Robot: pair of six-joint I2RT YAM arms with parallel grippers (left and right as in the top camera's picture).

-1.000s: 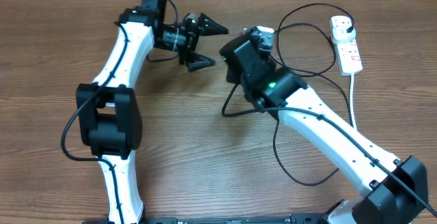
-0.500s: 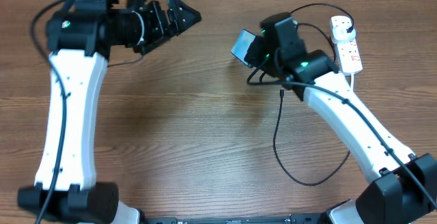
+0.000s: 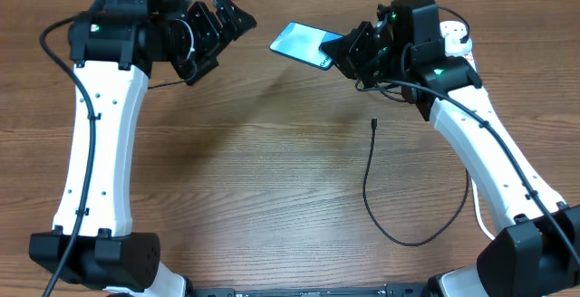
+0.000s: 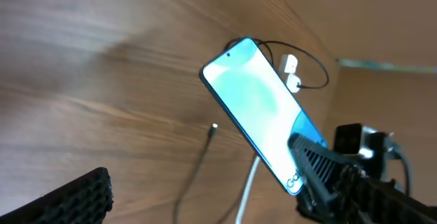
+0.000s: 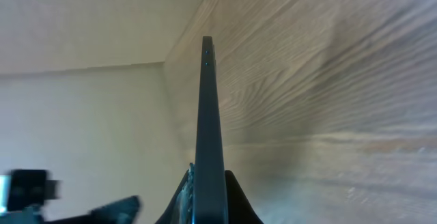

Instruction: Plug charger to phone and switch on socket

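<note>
The left gripper grabs the phone's free long side (image 3: pixel 294 57) (image 4: pixel 236 118) next, to keep the lettered end clear for the charger.
The phone (image 3: pixel 302 43), its light blue screen facing up, is held off the table at the back centre. My right gripper (image 3: pixel 347 52) is shut on its right end. In the right wrist view the phone (image 5: pixel 208 128) shows edge-on between the two fingers (image 5: pixel 239 200). My left gripper (image 3: pixel 222 43) hangs open and empty to the left of the phone, apart from it. From the left wrist I see the phone (image 4: pixel 259 108) tilted. The charger's black cable lies looped on the table, its connector tip (image 3: pixel 373 125) free below the phone. The socket (image 3: pixel 460 51) lies at the back right, partly hidden by my right arm.
The socket's thick white lead (image 3: pixel 476 179) runs down the right side towards the front edge. The black cable's loop (image 3: pixel 403 241) reaches near the front of the table. In the left wrist view the connector tip (image 4: pixel 214 127) lies on bare wood beside the white lead (image 4: pixel 249 183).
My right gripper has lifted the phone and swung it up and back, its screen now facing up. The left arm has risen and drawn back to the left, still open.
</note>
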